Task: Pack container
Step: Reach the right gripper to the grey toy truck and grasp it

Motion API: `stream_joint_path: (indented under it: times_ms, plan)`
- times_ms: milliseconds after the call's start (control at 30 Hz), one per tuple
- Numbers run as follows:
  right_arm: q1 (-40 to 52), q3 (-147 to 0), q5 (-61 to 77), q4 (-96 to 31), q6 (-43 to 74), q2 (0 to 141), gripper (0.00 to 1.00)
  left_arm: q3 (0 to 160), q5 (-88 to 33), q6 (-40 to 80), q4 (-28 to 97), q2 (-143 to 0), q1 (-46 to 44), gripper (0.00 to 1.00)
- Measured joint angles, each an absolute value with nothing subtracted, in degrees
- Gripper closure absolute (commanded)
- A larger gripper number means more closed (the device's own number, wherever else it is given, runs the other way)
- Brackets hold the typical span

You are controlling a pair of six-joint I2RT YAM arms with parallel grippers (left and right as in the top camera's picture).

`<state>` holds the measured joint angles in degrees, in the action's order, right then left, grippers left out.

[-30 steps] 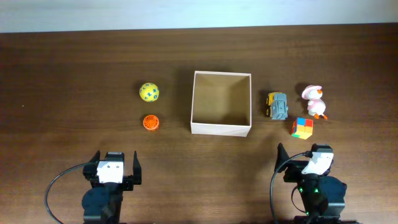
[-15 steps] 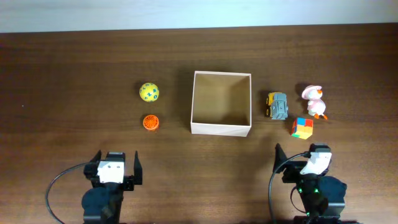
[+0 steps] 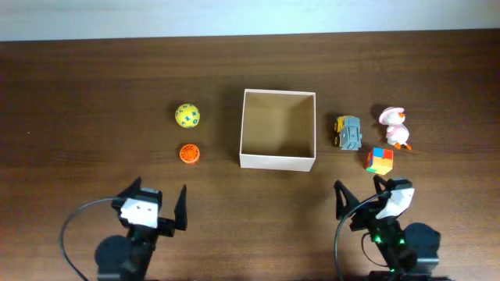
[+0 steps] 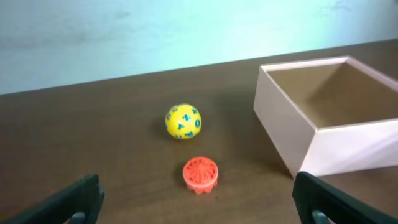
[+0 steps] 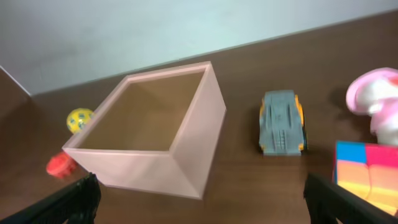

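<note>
The toy truck has to be packed. My right gripper should next grab it by its grey-blue body (image 3: 351, 134), so the whole truck can be carried into the container (image 3: 278, 162).
The container (image 3: 278, 162) is a square cream-walled box with a tan floor, empty, at the table's middle; it also shows in the left wrist view (image 4: 292, 134) and the right wrist view (image 5: 193, 143). Left of it lie a yellow ball (image 3: 187, 115) (image 4: 183, 121) and an orange ridged toy (image 3: 188, 154) (image 4: 200, 175). Right of it stand a grey-yellow toy truck (image 3: 348, 133) (image 5: 282, 122), a pink duck figure (image 3: 395, 127) (image 5: 379, 102) and a colourful cube (image 3: 380, 160) (image 5: 368, 177). My left gripper (image 3: 156, 204) (image 4: 199, 202) and right gripper (image 3: 359, 195) (image 5: 202, 199) are open and empty near the front edge.
The dark wooden table (image 3: 94, 86) ends at a pale wall (image 3: 234, 16) at the back. Black cables (image 3: 74, 230) loop beside each arm base at the front.
Both grippers have stayed open and turned slightly, and both arms have shifted slightly forward. The toys and the container have not moved.
</note>
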<state>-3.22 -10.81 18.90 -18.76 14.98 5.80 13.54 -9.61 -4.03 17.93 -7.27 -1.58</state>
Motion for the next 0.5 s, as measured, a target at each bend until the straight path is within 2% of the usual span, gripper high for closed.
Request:
stream_joint_path:
  times_ms: [133,267,500]
  plan:
    - [-3.2,-21.3,17.0,-24.3,14.9,13.3,0.01,23.2,-9.0,-3.6,18.2,-18.9,-1.6,0.01]
    - [-3.2,-35.9,14.3,-33.8,13.1,26.5,0.01,35.6,-8.6,-3.4,20.8,-34.4,-1.6,0.01]
    - [-3.2,-64.8,8.8,-52.0,8.4,58.0,0.01,59.0,-8.4,-3.4,34.4,-63.9,-1.6,0.01]
